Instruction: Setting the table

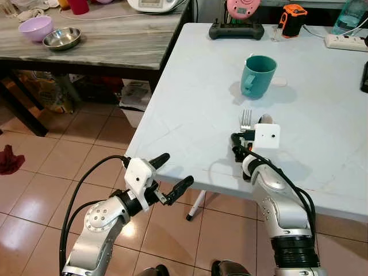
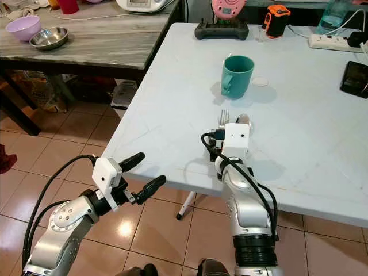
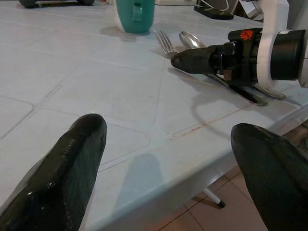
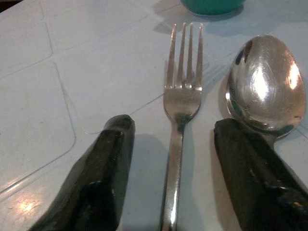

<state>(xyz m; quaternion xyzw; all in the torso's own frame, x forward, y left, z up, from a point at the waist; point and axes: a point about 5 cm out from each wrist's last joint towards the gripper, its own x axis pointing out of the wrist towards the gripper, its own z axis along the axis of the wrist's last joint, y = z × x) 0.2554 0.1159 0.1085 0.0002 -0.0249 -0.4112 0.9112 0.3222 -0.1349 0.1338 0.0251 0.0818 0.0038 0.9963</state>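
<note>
The fork's pointed tines lie on the tabletop. My right gripper needs to grab the silver fork (image 4: pixel 182 96) next by its slim handle, just below the fork's head (image 4: pixel 176 151).
A silver fork (image 4: pixel 182 96) and a spoon (image 4: pixel 265 82) lie side by side on the white table (image 1: pixel 190 103), just in front of a teal mug (image 1: pixel 257 75). My right gripper (image 4: pixel 174 127) rests low over their handles and is open. The fork's handle runs between its two fingers, and one finger covers the spoon's handle. My left gripper (image 1: pixel 175 171) hangs open and holds nothing. It is off the table's front left corner, above the tiled floor.
A game controller (image 1: pixel 236 30), an orange device (image 1: pixel 292 20), a power strip (image 1: pixel 345 41) and a phone (image 2: pixel 355 77) sit at the table's far side. A darker table to the left holds a purple bowl (image 1: pixel 35 27) and a steel bowl (image 1: pixel 61 38).
</note>
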